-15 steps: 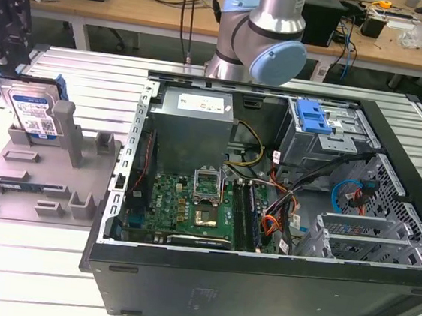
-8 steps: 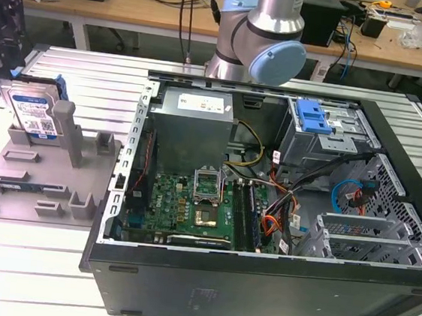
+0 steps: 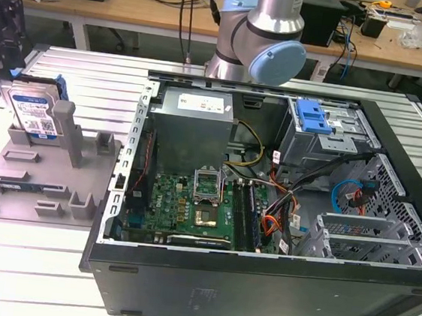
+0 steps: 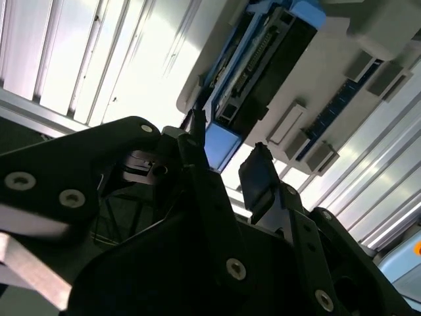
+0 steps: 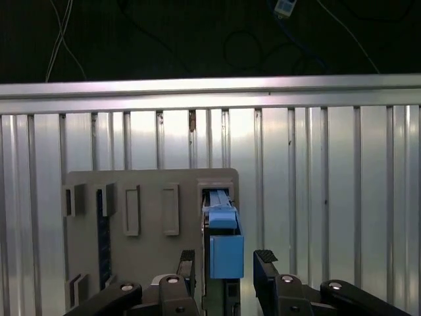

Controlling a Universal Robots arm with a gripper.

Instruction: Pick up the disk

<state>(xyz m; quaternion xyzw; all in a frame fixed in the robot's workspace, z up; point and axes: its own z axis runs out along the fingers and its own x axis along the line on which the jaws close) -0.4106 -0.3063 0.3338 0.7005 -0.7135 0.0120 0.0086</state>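
It isn't time to close on the disk yet: my gripper's fingers are above the disk's top edge point(image 3: 36, 79), beside the disk's blue bar, so my gripper should lower first.
The disk point(image 3: 33, 113) stands on edge in a slot of the grey holder plate point(image 3: 20, 176) at the exterior view's left. It is silver with a white-and-blue label and blue side rails. My black gripper point(image 3: 1, 60) hangs just above its top edge. In both wrist views the disk's blue rail end point(image 5: 225, 253) point(image 4: 220, 141) lies between my two fingers. One fingertip point(image 5: 187, 262) sits on each side, with a small gap to the rail. The gripper point(image 5: 227, 263) is open and holds nothing.
An open computer case point(image 3: 258, 284) lies at the exterior view's right, holding a grey power supply point(image 3: 192, 126), a motherboard point(image 3: 190, 209) and a blue drive-bay latch point(image 3: 312, 116). The holder plate has a grey post point(image 3: 69, 132) beside the disk. Everything rests on a ribbed aluminium table point(image 5: 329, 197).
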